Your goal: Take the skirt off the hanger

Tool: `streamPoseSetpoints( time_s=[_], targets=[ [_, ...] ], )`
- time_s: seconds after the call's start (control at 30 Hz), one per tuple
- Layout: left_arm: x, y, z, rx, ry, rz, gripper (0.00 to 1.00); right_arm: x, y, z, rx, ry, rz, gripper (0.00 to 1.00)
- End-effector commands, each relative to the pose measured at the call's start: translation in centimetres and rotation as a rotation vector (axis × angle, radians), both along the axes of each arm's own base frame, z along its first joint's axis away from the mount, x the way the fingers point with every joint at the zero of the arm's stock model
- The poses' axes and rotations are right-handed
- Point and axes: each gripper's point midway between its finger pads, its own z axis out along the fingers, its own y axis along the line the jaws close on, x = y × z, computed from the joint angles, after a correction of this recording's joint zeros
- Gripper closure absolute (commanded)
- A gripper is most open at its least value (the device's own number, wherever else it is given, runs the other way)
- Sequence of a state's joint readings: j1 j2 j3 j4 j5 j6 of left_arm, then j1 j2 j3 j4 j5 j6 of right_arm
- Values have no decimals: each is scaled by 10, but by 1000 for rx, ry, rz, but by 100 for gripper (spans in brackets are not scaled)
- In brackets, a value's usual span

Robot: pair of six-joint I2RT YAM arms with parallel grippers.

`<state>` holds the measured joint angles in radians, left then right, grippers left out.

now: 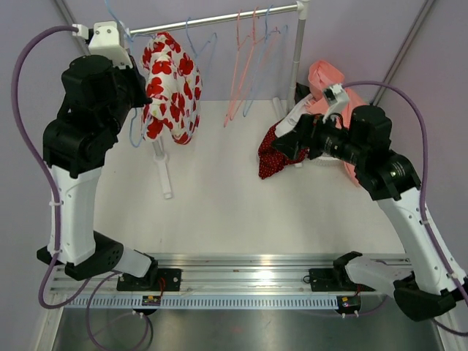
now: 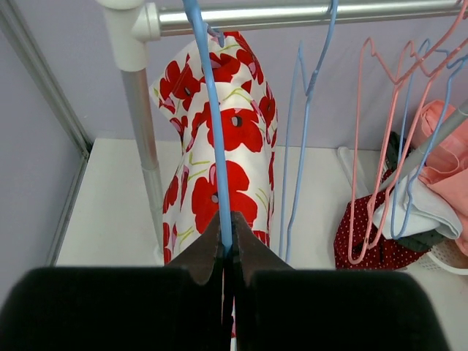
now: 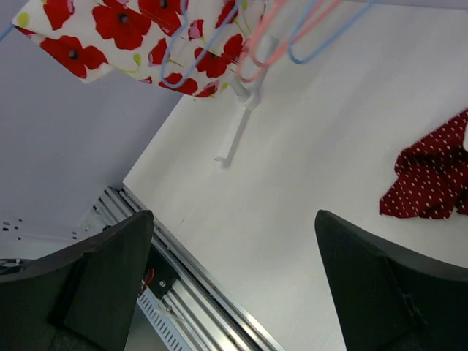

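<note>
The right gripper grabs the skirt's hem next, on the side away from the left gripper, to take the skirt off the hanger.
The skirt [image 1: 170, 91], white with red poppies, hangs from a blue hanger [image 2: 214, 124] that my left gripper holds, off the clothes rail [image 1: 219, 20], at the back left. My left gripper [image 2: 227, 219] is shut on the blue hanger's wire just in front of the skirt [image 2: 227, 139], with the wire pinched between the fingertips. In the top view the left gripper [image 1: 146, 99] sits against the skirt's left side. My right gripper [image 3: 234, 227] is open with nothing between its fingers, and hovers over the table at the right [image 1: 289, 124]. The skirt's hem [image 3: 124, 29] shows at the top of the right wrist view.
Several bare pink and blue hangers [image 1: 245, 66] hang on the rail to the right of the skirt. A dark red dotted garment [image 1: 276, 153] lies on the table under the right gripper. Pink clothes [image 1: 329, 77] are piled in a white basket [image 2: 453, 256] at the back right. The rack's foot [image 1: 164, 172] juts forward.
</note>
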<state>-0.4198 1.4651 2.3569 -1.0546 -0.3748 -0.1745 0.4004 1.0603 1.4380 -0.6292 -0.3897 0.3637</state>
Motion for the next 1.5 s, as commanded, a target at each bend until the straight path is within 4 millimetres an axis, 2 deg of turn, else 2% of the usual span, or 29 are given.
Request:
streamPoseSetpoints(
  time_s=[0.0, 0.03, 0.07, 0.1, 0.13, 0.17, 0.23, 0.27, 0.3, 0.33, 0.37, 0.47, 0.57, 0.63, 0.67, 0.7, 0.77, 0.83, 0.87, 0.93, 1.03, 1.17, 1.2, 1.27, 1.3, 1.4, 1.43, 1.47],
  targets=[
    [-17, 7, 29, -51, -108, 1, 100, -19, 52, 75, 14, -208, 127, 0],
    [-20, 8, 29, -56, -110, 0, 100, -26, 60, 94, 22, -234, 146, 1],
    [-22, 7, 27, -63, -106, -6, 100, -27, 70, 96, 10, -236, 162, 0],
    [-31, 10, 31, -75, -118, -8, 100, -29, 98, 87, -22, -222, 198, 1],
    [-35, 11, 32, -86, -122, -7, 100, -34, 107, 96, -20, -243, 210, 1],
    [-36, 11, 28, -86, -113, -10, 100, -32, 127, 86, -48, -228, 230, 0],
    [-44, 14, 29, -100, -119, -11, 100, -51, 156, 87, -61, -256, 270, 1],
    [-45, 12, 26, -102, -110, -22, 100, -49, 172, 76, -91, -250, 274, 1],
    [-47, 11, 25, -105, -108, -28, 100, -50, 181, 72, -104, -257, 264, 1],
    [-51, 11, 26, -115, -111, -37, 100, -63, 197, 70, -100, -265, 302, 0],
    [-53, 10, 26, -120, -108, -45, 100, -62, 209, 58, -120, -255, 308, 1],
    [-63, 8, 29, -146, -116, -79, 100, -66, 236, 40, -129, -238, 325, 1],
    [-72, 5, 31, -167, -115, -110, 100, -60, 252, 34, -121, -244, 306, 1],
    [-75, 3, 31, -180, -113, -123, 100, -52, 255, 38, -114, -259, 270, 1],
    [-79, 2, 32, -184, -114, -138, 100, -45, 260, 32, -134, -264, 246, 1],
    [-81, 1, 33, -195, -116, -145, 100, -42, 262, 36, -129, -277, 232, 0],
    [-86, -2, 35, -207, -118, -172, 100, -29, 266, 29, -157, -292, 188, 0],
    [-90, -4, 36, -222, -119, -188, 100, -23, 270, 31, -156, -306, 165, 1],
    [-92, -6, 36, -225, -119, -203, 100, -19, 276, 24, -172, -304, 154, 0],
    [-96, -8, 39, -242, -123, -218, 100, -16, 282, 23, -169, -307, 152, 1],
    [-105, -19, 43, -268, -134, -291, 100, -11, 296, 6, -184, -289, 151, 0],
    [-114, -19, 50, -279, -156, -314, 100, -7, 299, -7, -205, -272, 134, 4],
    [-115, -18, 51, -278, -159, -314, 100, -6, 299, -15, -218, -264, 133, 8],
    [-119, -18, 53, -281, -162, -325, 100, -4, 297, -17, -215, -263, 121, 16],
    [-121, -18, 54, -285, -164, -330, 100, -4, 297, -27, -232, -256, 120, 29],
    [-127, -20, 57, -303, -172, -347, 100, -2, 295, -33, -238, -254, 103, 50],
    [-128, -20, 58, -306, -175, -352, 100, -3, 294, -32, -234, -256, 104, 78],
    [-131, -19, 59, -310, -180, -354, 100, -2, 293, -29, -226, -262, 96, 90]
  ],
)
